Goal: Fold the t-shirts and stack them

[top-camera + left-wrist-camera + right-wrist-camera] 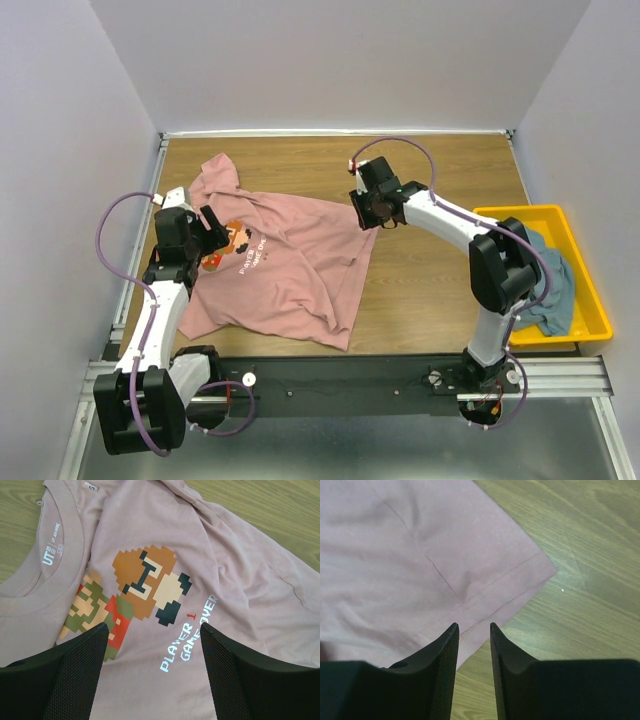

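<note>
The dusty-pink t-shirt (290, 265) has to be stretched flat for folding, so the right gripper will grab it by the hem near its corner (371, 232) next.
The dusty-pink t-shirt (290, 265) lies spread, a bit wrinkled, on the wooden table, print side up. My left gripper (212, 236) hovers open over its chest print (145, 582), with nothing between the fingers (80, 670). At one of the shirt's bottom corners, my right gripper (368, 212) hangs just above the hem with its jaws partly open and nothing between them. The blue-grey t-shirt (552, 290) lies crumpled in the yellow bin.
The yellow bin (590, 290) stands at the table's right edge beside the right arm's base. Bare wood (430, 290) lies between the pink shirt and the bin. Grey walls close in the table on three sides.
</note>
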Robot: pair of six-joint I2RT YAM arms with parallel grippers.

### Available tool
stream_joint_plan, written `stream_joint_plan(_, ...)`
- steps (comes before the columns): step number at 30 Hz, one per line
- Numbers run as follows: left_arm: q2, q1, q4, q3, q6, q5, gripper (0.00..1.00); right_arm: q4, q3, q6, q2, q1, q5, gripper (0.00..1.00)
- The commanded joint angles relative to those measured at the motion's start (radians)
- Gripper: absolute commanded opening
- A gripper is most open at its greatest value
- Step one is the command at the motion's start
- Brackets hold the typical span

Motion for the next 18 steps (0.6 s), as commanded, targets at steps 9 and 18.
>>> stream_joint_plan(9, -0.018, -0.005, 0.063, -0.004, 0.007, -0.017, 0.81, -0.006, 0.044, -0.109, 0.138, -0.002, -0.044, 0.36)
stream_joint_plan(18, -0.013, -0.007, 0.063, -0.004, 0.007, -0.021, 0.81, -0.005, 0.048, -0.106, 0.179, -0.002, -0.036, 0.27)
